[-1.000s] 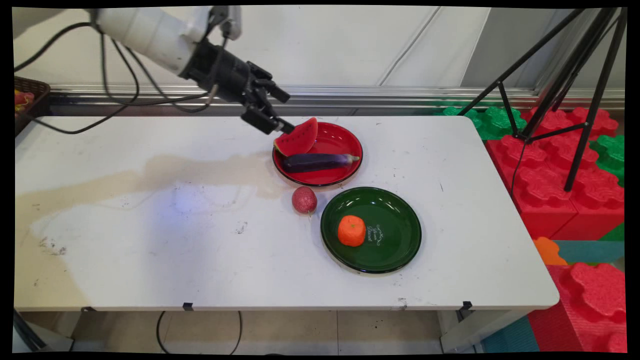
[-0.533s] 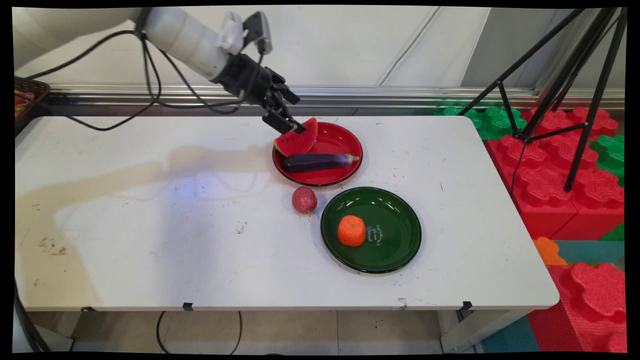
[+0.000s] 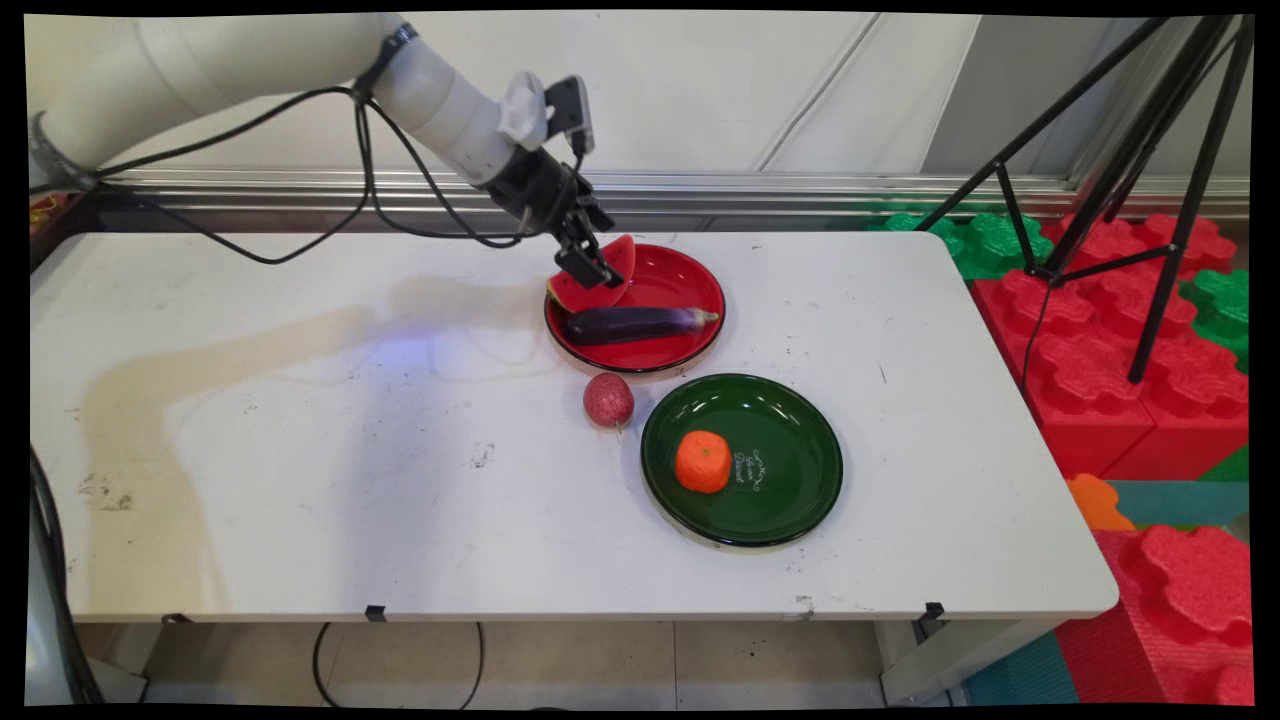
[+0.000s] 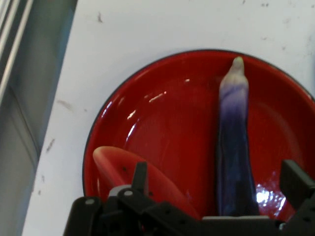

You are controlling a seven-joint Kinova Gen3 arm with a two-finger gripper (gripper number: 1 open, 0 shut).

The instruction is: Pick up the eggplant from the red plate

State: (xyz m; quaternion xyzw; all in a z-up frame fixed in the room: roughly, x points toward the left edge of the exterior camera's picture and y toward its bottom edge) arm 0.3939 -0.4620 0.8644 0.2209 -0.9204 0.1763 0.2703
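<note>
The eggplant needs to come off the red plate [image 3: 697, 285] next, so I should grab it with my gripper by its dark blunt end [image 3: 587, 326], opposite the stem.
A red plate [image 3: 697, 285] at the table's far middle holds a watermelon slice [image 3: 624, 256] and a dark purple eggplant [image 3: 635, 323]. My gripper [image 3: 592, 268] hangs low over the plate's left side, right in front of the slice, open. In the hand view the gripper [image 4: 217, 173] straddles the red plate [image 4: 162, 108]: the watermelon slice [image 4: 115, 164] lies by the left finger [image 4: 140, 176], and the eggplant [image 4: 235, 142] runs up between the two fingers, nearer the right one [image 4: 295, 181]. Nothing is held.
A dark red round fruit [image 3: 609, 399] lies on the table just in front of the red plate. To its right, a green plate [image 3: 800, 505] carries an orange [image 3: 702, 461]. Black tripod legs [image 3: 1120, 170] and red and green foam blocks [image 3: 1090, 350] stand off the table's right end.
The arm has swung right and down, bringing the gripper from left of the red plate to just over the watermelon slice. The fruit and plates have not moved.
</note>
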